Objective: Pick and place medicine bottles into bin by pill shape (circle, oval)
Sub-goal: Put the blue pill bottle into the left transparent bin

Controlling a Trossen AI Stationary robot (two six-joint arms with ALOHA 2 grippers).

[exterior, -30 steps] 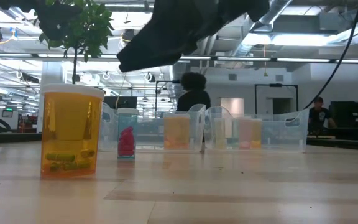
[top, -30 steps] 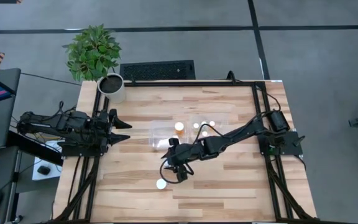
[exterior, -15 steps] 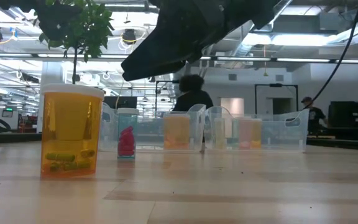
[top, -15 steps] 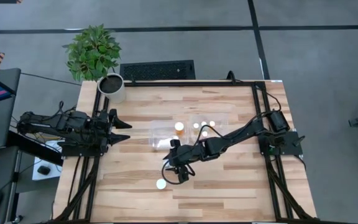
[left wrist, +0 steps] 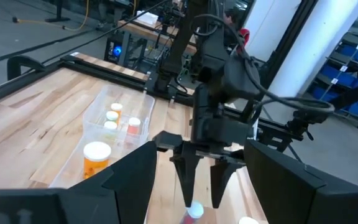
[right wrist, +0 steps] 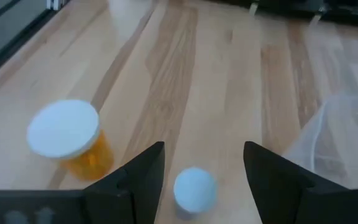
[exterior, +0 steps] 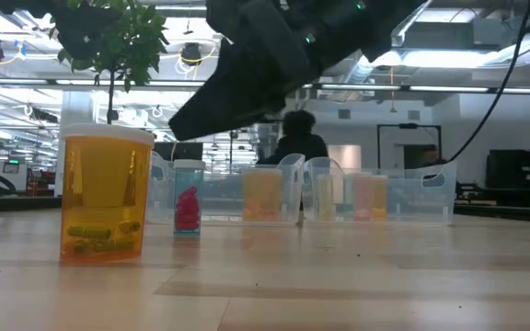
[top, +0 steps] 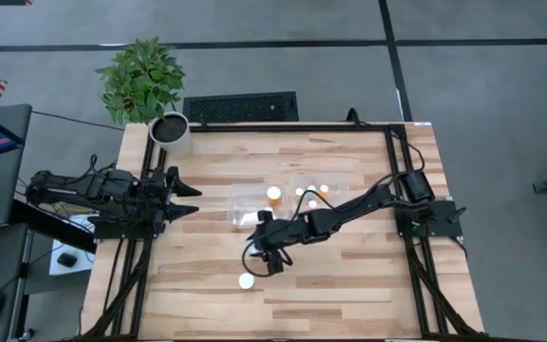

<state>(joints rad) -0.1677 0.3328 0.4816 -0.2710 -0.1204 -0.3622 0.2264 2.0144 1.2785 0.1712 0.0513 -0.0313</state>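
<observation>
The small bottle's white cap [right wrist: 194, 188] is still below my fingers, so my right gripper would miss it if it closed now. It needs to go lower first.
A wide orange bottle with a white cap [top: 246, 280] stands on its base on the table; it also shows in the right wrist view [right wrist: 67, 135] and in the low view [exterior: 105, 195]. A small clear bottle with pink pills and a white cap [right wrist: 194, 188] stands just beyond it [exterior: 188, 198]. My right gripper [top: 264, 260] is open and hangs above this small bottle, its fingers pointing down on either side of it without touching [left wrist: 201, 183]. Several more bottles stand in two clear bins [top: 335, 180]. My left gripper [top: 186, 200] waits open at the table's left edge.
The two clear bins stand side by side at the table's middle, just behind my right gripper [exterior: 293, 170]. A white plant pot [top: 170, 133] stands at the far left corner. Bare wood lies toward the near edge and the right side.
My right gripper has come down and a little toward the table's left, closer over the small pink-pill bottle. Its fingers stay open. The bottles have not moved.
</observation>
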